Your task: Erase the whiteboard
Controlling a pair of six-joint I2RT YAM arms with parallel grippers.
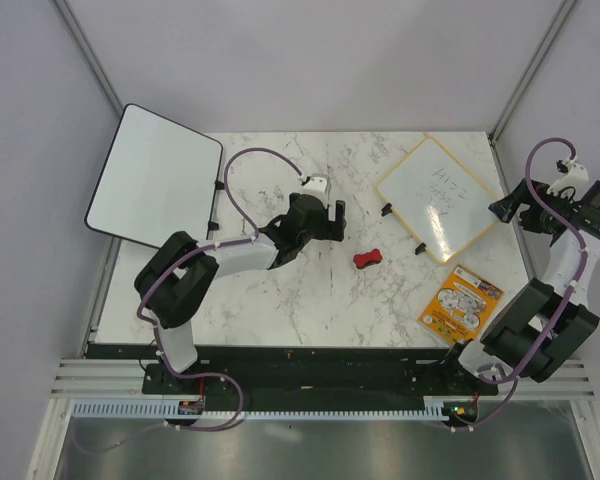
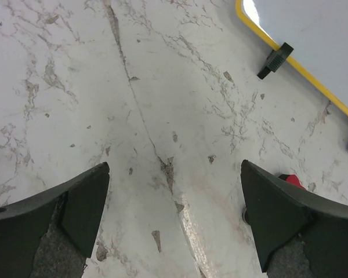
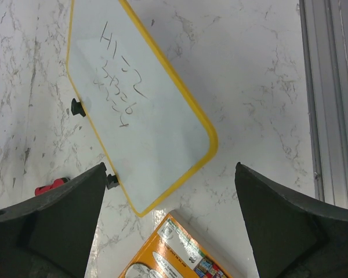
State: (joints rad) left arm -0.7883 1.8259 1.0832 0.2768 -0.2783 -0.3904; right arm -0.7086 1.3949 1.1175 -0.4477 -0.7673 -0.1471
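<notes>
The red eraser needs to be gripped by my left gripper across its narrow middle [image 1: 368, 259], with the red side facing me. My left gripper needs to reach it and leave the eraser's bottom free to erase the whiteboard [image 1: 440, 198].
The small yellow-framed whiteboard [image 1: 440, 198] lies flat at the back right of the marble table, with dark handwriting on it and two black clips on its near-left edge. It also shows in the right wrist view [image 3: 145, 110] and at the top right of the left wrist view [image 2: 313, 40]. A small red eraser [image 1: 368, 259] lies left of it and peeks past a finger in the left wrist view [image 2: 292, 180]. My left gripper [image 1: 332, 218] is open and empty above bare marble, left of the eraser. My right gripper [image 1: 508, 208] is open and empty, raised at the whiteboard's right edge.
A larger black-framed white board [image 1: 155, 172] overhangs the table's back left corner. An orange booklet [image 1: 461, 303] lies near the front right, also in the right wrist view [image 3: 174, 255]. Metal frame rails run along the right edge [image 3: 330, 98].
</notes>
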